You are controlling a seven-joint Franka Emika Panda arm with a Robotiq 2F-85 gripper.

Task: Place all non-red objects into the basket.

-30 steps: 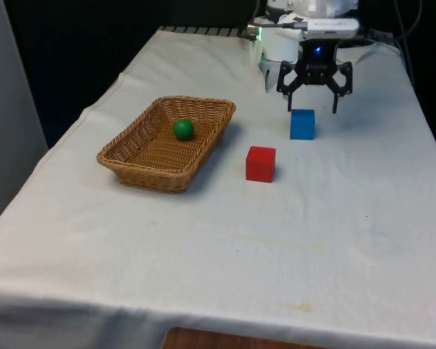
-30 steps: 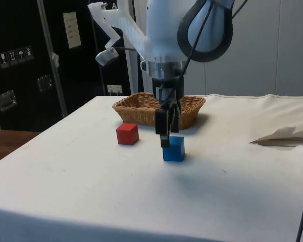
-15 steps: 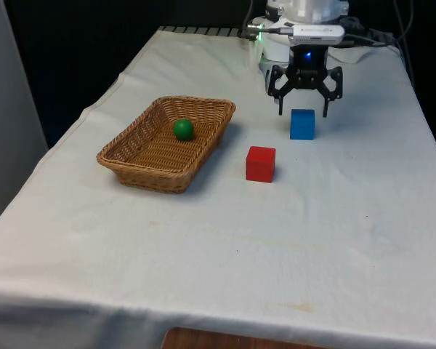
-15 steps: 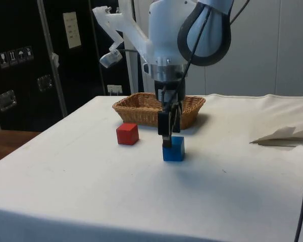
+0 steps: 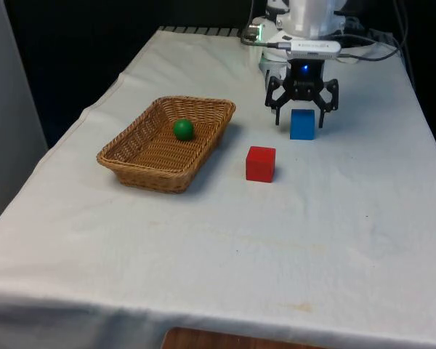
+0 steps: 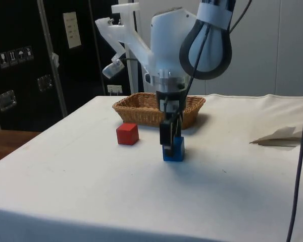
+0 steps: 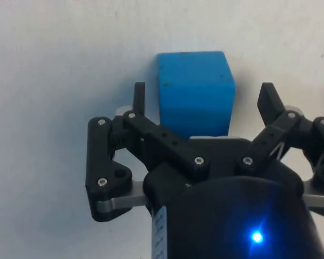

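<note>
The blue cube (image 5: 301,123) is a non-red object to bring into the wicker basket (image 5: 142,160). My gripper should grab it next by its opposite sides.
A blue cube (image 5: 301,123) (image 6: 174,149) (image 7: 194,91) rests on the white cloth. My gripper (image 5: 299,118) (image 6: 168,147) (image 7: 203,98) is open and lowered around it, one finger on each side with a gap to the cube's faces. A red cube (image 5: 260,163) (image 6: 127,134) sits nearer the front view's camera, between the blue cube and the basket. The wicker basket (image 5: 142,160) (image 6: 136,115) lies toward the front view's left and holds a green ball (image 5: 183,129).
The basket's rim stands a short way to the front view's left of the red cube. A crumpled fold of white cloth (image 6: 285,135) lies at the side view's right. The table's edges run along both sides in the front view.
My gripper has come down and shifted slightly toward the front view's left, from above the blue cube to straddling it. The cubes, basket and ball have not moved.
</note>
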